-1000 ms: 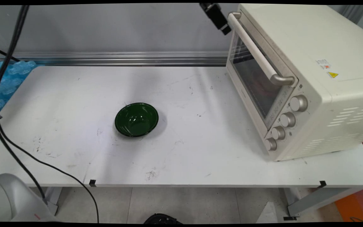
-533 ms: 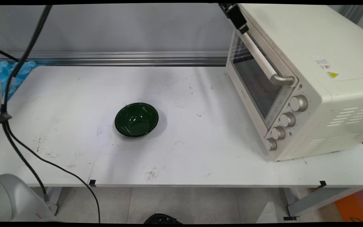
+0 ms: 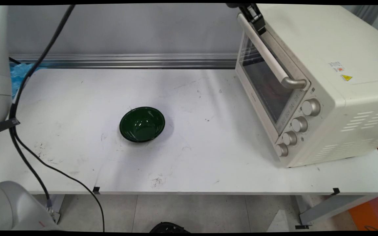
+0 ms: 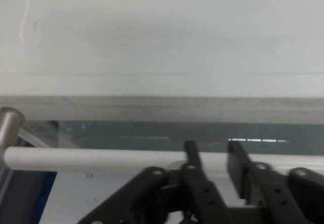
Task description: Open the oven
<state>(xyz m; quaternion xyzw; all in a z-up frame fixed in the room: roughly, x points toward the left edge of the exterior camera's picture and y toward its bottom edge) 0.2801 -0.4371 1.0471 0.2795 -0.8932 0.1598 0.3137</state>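
Note:
I will next hook the door handle by its cream bar (image 3: 254, 34) with my gripper to open the glass door (image 3: 264, 88) of the toaster oven.
My gripper (image 3: 258, 25) hangs at the picture's top edge, right at the far end of the oven's handle (image 3: 271, 59). The cream toaster oven (image 3: 333, 55) stands at the table's right with its glass door (image 3: 264, 88) closed. In the hand view the white handle bar (image 4: 101, 158) runs across just behind my fingertips (image 4: 191, 150). The gripper (image 4: 212, 154) stands open by a narrow gap, the bar lying crosswise behind both fingers, not gripped. The oven's top (image 4: 162, 32) fills the upper part of that view.
A dark green bowl (image 3: 142, 124) sits near the middle of the white table (image 3: 208, 157). Several knobs (image 3: 299, 124) line the oven's front. Black cables (image 3: 28, 154) hang at the left. A metal rail (image 3: 123, 60) runs along the wall.
The gripper has travelled right along the top edge, from left of the oven onto the far end of its handle. The bowl and oven have not moved.

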